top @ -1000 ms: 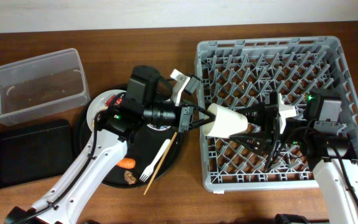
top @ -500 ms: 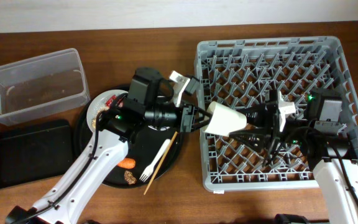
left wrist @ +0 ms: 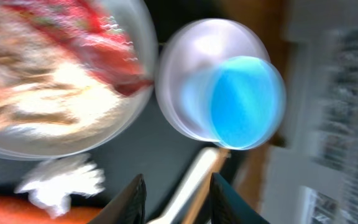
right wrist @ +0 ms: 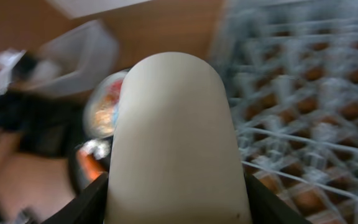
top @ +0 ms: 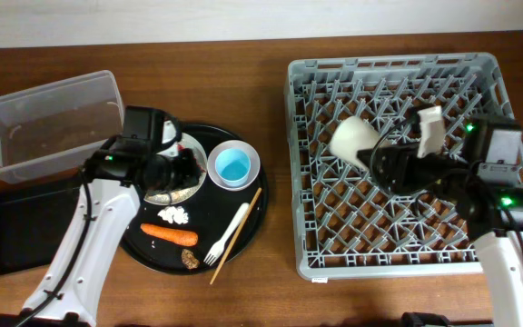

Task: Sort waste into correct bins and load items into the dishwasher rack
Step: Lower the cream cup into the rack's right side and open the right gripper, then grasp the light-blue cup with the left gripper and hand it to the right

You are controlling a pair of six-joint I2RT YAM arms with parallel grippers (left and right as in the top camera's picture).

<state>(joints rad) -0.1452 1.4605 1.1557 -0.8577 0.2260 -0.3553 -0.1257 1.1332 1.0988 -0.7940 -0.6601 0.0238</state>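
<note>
My left gripper should next grab the light-blue cup by its rim on the side nearest the plate, so the cup's outer body stays free for handing it over.
My right gripper [top: 381,162] is shut on the white cup [top: 354,139], holding it on its side above the dishwasher rack [top: 479,68]. That cup [right wrist: 176,137] fills the right wrist view between both fingers. My left gripper [top: 180,170] hovers open and empty over the plate [top: 157,193], which carries beige food scraps [left wrist: 42,106] and a red wrapper [left wrist: 98,43]. The light-blue cup [top: 234,166] stands upright just right of it. On the round black tray lie the tissue wad [top: 174,215], carrot [top: 171,234], brown lump [top: 190,258], fork [top: 228,234] and chopsticks [top: 243,218].
The clear tub [top: 51,123] stands at the back left, with the flat black tray [top: 25,222] in front of it. The round black tray [top: 143,250] sits between them and the rack, whose upright pegs rise under the held cup.
My left gripper let go of the white cup and drew back left over the plate. My right gripper kept the cup and carried it up and right over the rack.
</note>
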